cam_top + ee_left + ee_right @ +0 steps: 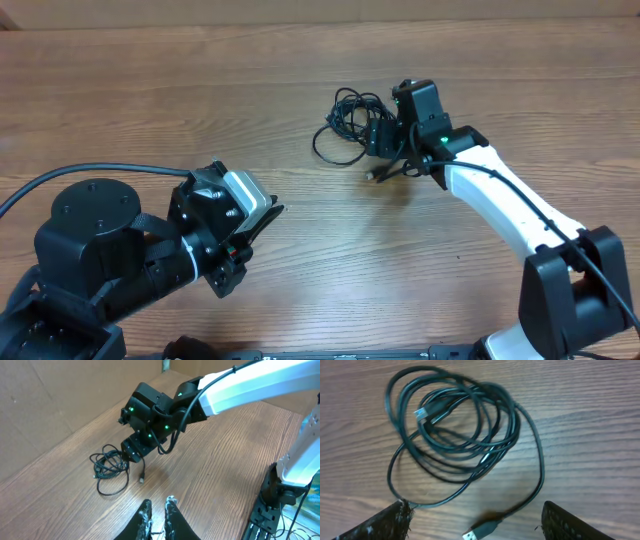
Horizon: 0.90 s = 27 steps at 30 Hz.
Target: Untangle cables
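Observation:
My right gripper grabs the cables by a loop of the coil next, not by the loose plug end, so the bundle [107,465] will lift off the table and can be brought to my left gripper.
The cables [350,120] are thin black cords coiled in a small loose bundle on the wooden table, far centre. One strand runs out of the bundle to a USB plug [372,177]. My right gripper [385,135] hangs just over the bundle's right side. In the right wrist view its fingers [475,510] are spread wide and empty, with the plug [482,530] and one strand between them and the coil [455,430] ahead. My left gripper [270,212] is slightly open and empty, well away at the near left. The left wrist view shows its tips [158,505], the bundle [107,465] and the plug [141,480].
The right arm's white link [500,200] reaches from its base [575,290] at the near right. The left arm's base [90,220] and its thicker black cable [60,178] are at the near left. A brown wall [50,390] stands behind the table.

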{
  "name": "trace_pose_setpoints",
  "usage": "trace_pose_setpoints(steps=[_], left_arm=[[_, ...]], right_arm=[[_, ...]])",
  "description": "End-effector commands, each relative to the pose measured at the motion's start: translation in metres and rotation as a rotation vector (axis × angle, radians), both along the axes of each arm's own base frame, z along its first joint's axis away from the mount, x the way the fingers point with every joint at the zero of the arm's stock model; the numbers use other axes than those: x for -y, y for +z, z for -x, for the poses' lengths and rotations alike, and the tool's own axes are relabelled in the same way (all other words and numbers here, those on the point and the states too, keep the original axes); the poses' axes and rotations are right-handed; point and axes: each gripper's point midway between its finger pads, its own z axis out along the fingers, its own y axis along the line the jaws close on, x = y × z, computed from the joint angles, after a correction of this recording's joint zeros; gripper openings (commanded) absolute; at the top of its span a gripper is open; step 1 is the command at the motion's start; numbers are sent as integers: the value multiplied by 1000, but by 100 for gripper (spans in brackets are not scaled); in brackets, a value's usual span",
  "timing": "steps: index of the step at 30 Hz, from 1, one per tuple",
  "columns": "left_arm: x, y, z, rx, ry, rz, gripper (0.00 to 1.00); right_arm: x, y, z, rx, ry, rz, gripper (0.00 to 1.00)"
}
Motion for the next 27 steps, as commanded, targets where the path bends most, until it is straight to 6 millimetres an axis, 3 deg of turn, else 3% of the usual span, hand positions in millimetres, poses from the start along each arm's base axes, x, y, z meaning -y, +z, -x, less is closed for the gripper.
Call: trace_pose_setpoints(steps=[1,7,10,16,24,27], left_arm=[[0,2,-3,-5,13,1,11],[3,-4,-9,-29,12,-8,11],[4,-8,-13,-48,12,-17,13],[7,-16,-19,-82,11,-31,14],[8,-17,-21,-84,11,-32,14],[8,-17,-21,-85,11,-32,14]], right_arm=[[-1,-7,-4,-13,26,-41,82],[-35,-15,-5,-20,190,-171,84],[-62,-21,4,-22,373,-239,86],[-65,-41,-7,-4,379,-219,92],[-72,-78,-19,-8,383,-229,79],[-72,-92,-20,-24,378,-230,54]])
